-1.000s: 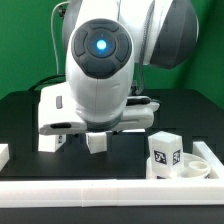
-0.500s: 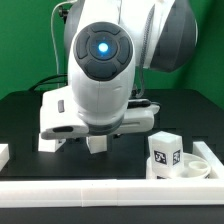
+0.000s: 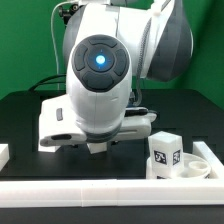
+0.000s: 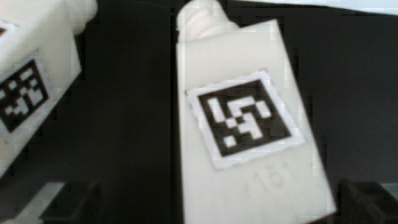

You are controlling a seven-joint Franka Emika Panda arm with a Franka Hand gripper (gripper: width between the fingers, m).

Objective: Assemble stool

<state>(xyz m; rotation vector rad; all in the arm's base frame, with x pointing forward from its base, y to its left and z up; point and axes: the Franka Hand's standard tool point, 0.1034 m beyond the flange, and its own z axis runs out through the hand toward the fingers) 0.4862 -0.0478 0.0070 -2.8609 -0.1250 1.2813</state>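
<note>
The gripper's fingers reach down on both sides of the tagged stool leg, so the gripper needs to close on the leg.
In the wrist view a white blocky stool leg (image 4: 240, 115) with a black-and-white tag lies on the black table, between my gripper's (image 4: 210, 202) dark fingertips (image 4: 43, 202). The jaws stand apart on either side of it, open, with gaps to the leg. A second tagged leg (image 4: 25, 88) lies beside it. In the exterior view the arm hides the gripper; only a bit of the leg (image 3: 97, 146) shows below the hand. A third tagged leg (image 3: 165, 152) stands upright at the exterior view's right, on the round seat (image 3: 200, 163).
A long white rail (image 3: 100, 188) edges the table's near side. A small white block (image 3: 3, 155) sits at the exterior view's left edge. The arm's bulk blocks the view of the table's middle.
The arm has come down toward the table and turned a little. The legs under the hand are now mostly hidden. The upright leg and the seat have not moved.
</note>
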